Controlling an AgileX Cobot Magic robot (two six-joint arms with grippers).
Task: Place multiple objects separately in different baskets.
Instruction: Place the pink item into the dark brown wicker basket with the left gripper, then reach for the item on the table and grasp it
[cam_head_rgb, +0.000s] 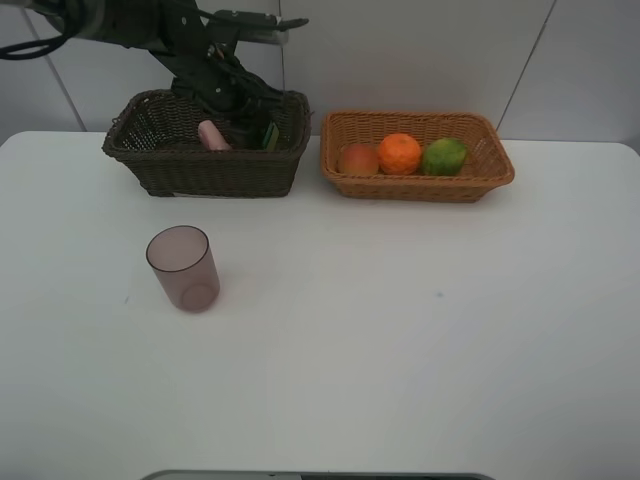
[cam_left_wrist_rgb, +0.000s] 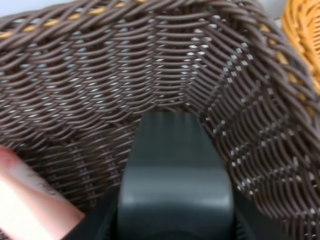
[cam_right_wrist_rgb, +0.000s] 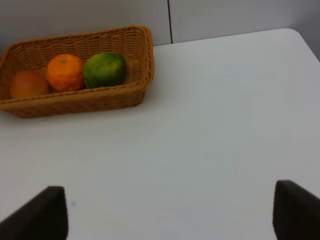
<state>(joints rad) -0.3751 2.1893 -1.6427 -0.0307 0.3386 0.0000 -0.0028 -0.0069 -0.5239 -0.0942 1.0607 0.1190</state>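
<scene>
The bottle's lower end (cam_head_rgb: 270, 141) is down inside the dark brown basket (cam_head_rgb: 200, 170), so it is time for my left gripper to release the bottle.
The dark brown basket (cam_head_rgb: 200, 170) stands at the back left. It holds the pink tube (cam_head_rgb: 212, 135) and the dark green pump bottle (cam_head_rgb: 270, 136). My left gripper (cam_head_rgb: 258, 125) reaches down into it. In the left wrist view the bottle (cam_left_wrist_rgb: 175, 190) sits tight between the jaws, with the tube (cam_left_wrist_rgb: 30, 205) beside it. The light orange-tan basket (cam_head_rgb: 420, 185) holds the red-orange fruit (cam_head_rgb: 358, 159), the orange (cam_head_rgb: 400, 153) and the lime (cam_head_rgb: 444, 156). The mauve cup (cam_head_rgb: 183, 268) stands upright on the table. My right gripper (cam_right_wrist_rgb: 172, 215) is open and empty over the table.
The white table (cam_head_rgb: 400, 330) runs to a grey wall behind both baskets. The left arm (cam_head_rgb: 170, 40) comes in from the back left above the dark basket. In the right wrist view the light basket (cam_right_wrist_rgb: 135, 95) lies some way from the right gripper.
</scene>
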